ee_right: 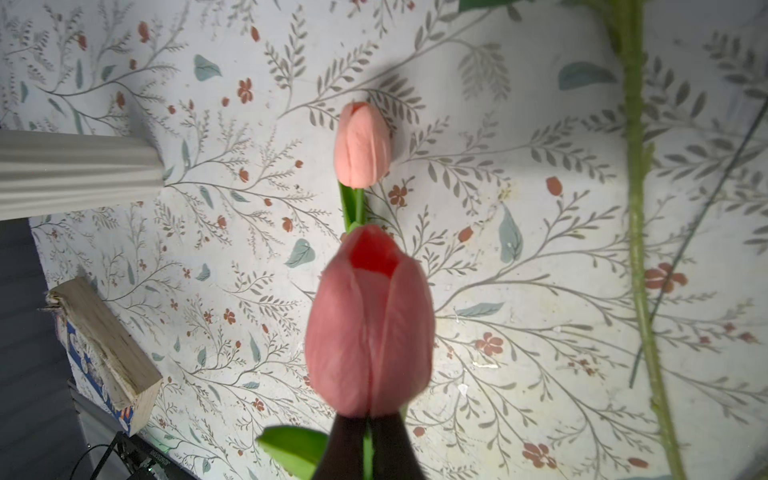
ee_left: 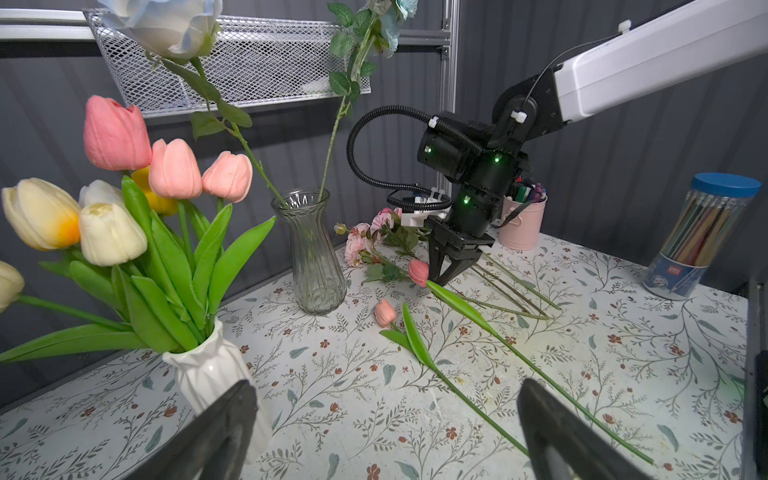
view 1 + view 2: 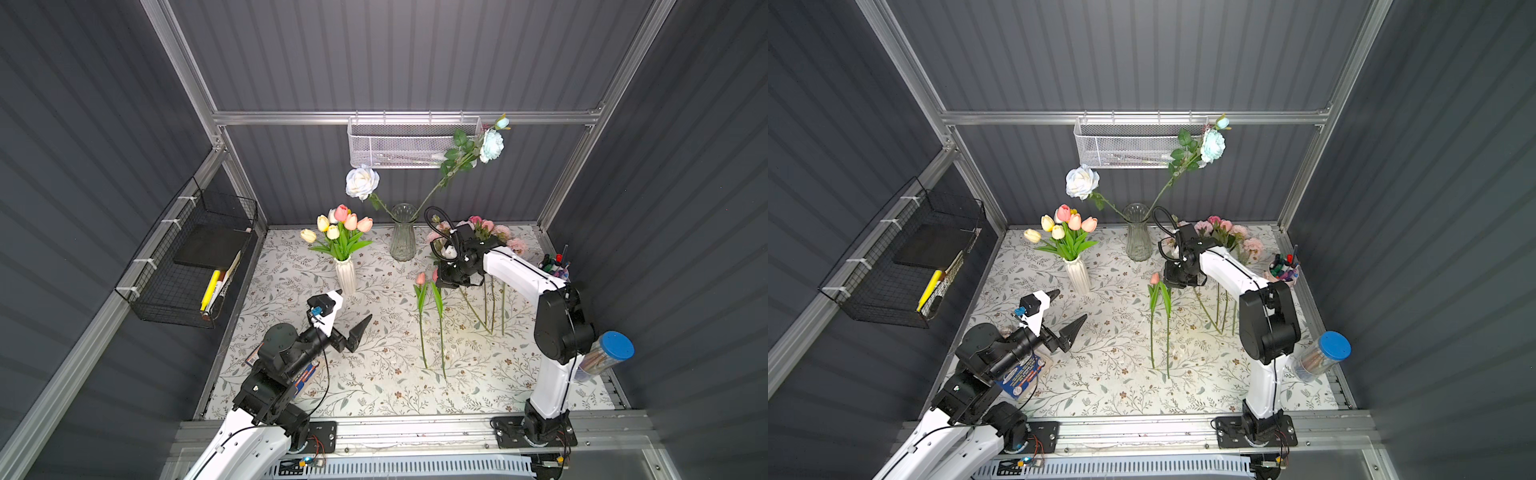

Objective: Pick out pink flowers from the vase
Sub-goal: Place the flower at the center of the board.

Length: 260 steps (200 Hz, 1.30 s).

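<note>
Only the tulip's stem trails on the cloth, and the bloom would drop short if I opened now. I should keep my right gripper closed on the tulip and first lower it about 9 cm and move it about 3 cm outward, until the bloom reaches the cloth.
My right gripper (image 1: pixel 368 424) is shut on the green stem of a salmon-pink tulip (image 1: pixel 370 324), just under the bloom. In the left wrist view this tulip (image 2: pixel 418 272) is low over the table with its stem trailing across the cloth. Beside it lies a second pink tulip (image 3: pixel 420 277). Three pink tulips (image 3: pixel 351 220) still stand among yellow and cream ones in the white ribbed vase (image 3: pixel 345 274). Pale pink roses (image 3: pixel 498 232) lie at the back right. My left gripper (image 3: pixel 354 305) hangs open and empty in front of the white vase.
A glass vase (image 3: pixel 403 239) holds a white rose and a pale blue rose. A pink pen cup (image 3: pixel 555 266) and a blue-lidded pencil jar (image 3: pixel 611 353) stand on the right. A box (image 3: pixel 1021 378) lies under my left arm. Wire baskets (image 3: pixel 195 257) hang on the walls.
</note>
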### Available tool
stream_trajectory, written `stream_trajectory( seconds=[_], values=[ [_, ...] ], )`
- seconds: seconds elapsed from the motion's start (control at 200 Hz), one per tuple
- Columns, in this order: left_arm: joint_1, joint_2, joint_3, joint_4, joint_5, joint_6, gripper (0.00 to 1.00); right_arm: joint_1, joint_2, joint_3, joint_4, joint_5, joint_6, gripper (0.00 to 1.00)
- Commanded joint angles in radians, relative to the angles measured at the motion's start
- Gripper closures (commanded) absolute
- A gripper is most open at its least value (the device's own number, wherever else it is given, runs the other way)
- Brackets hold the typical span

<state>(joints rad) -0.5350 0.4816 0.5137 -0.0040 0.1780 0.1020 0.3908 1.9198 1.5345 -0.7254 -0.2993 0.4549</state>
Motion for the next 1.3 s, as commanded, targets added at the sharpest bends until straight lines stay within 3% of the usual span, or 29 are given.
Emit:
stream_trajectory(
  seconds=[0.0,0.39,0.69,0.961,1.296],
  values=[
    [0.001,-0.012,-0.009,0.022,0.019,-0.002,0.01,-0.003,0.042,0.003,0.046,0.017,0.039,1.00],
    [0.001,-0.009,-0.013,0.022,0.028,0.005,0.01,0.006,0.209,0.049,0.138,0.016,0.067,0.98],
    [0.001,0.003,-0.014,0.024,0.034,0.005,0.01,0.009,0.243,0.079,0.144,0.005,0.042,0.82],
    [0.003,-0.009,-0.014,0.005,0.035,0.007,0.01,0.010,0.138,0.031,0.110,0.091,0.031,0.60],
    [0.001,-0.096,-0.003,-0.015,-0.041,-0.018,0.01,0.019,-0.115,-0.060,0.134,0.183,0.005,0.57]
  ],
)
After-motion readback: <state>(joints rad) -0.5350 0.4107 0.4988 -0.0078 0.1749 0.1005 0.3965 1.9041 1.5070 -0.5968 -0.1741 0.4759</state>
